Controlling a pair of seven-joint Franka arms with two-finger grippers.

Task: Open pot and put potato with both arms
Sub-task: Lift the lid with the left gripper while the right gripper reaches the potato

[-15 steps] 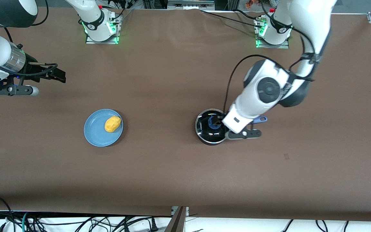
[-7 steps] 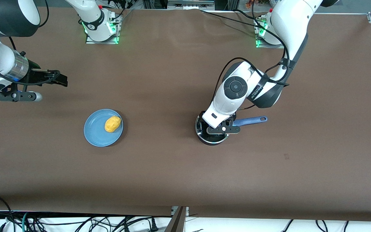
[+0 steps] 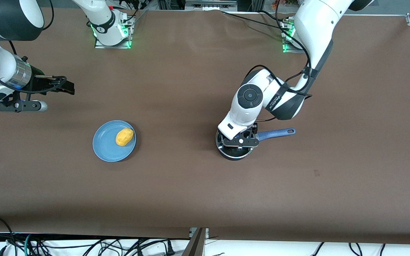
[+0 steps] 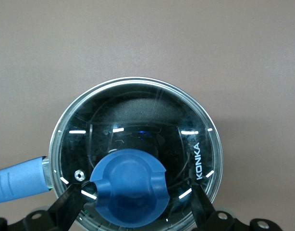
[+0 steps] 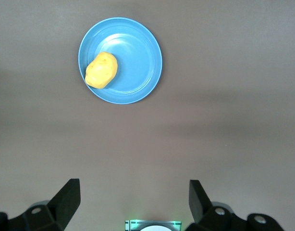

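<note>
My left gripper would hold the blue knob now, between its fingers in the left wrist view.
The black pot stands on the table with its blue handle pointing toward the left arm's end. A glass lid with a blue knob closes it. My left gripper is low over the lid, open, and its fingers stand on either side of the knob without touching it. The potato lies on a light-blue plate toward the right arm's end. It also shows in the right wrist view. My right gripper is open and empty, up in the air near the right arm's end.
The two arm bases with green lights stand along the table edge farthest from the front camera. Brown table surface lies between plate and pot. Cables hang below the table's near edge.
My left arm has swung toward the right arm's end and come down, so its gripper now sits centred over the pot lid. The right gripper has shifted only slightly.
</note>
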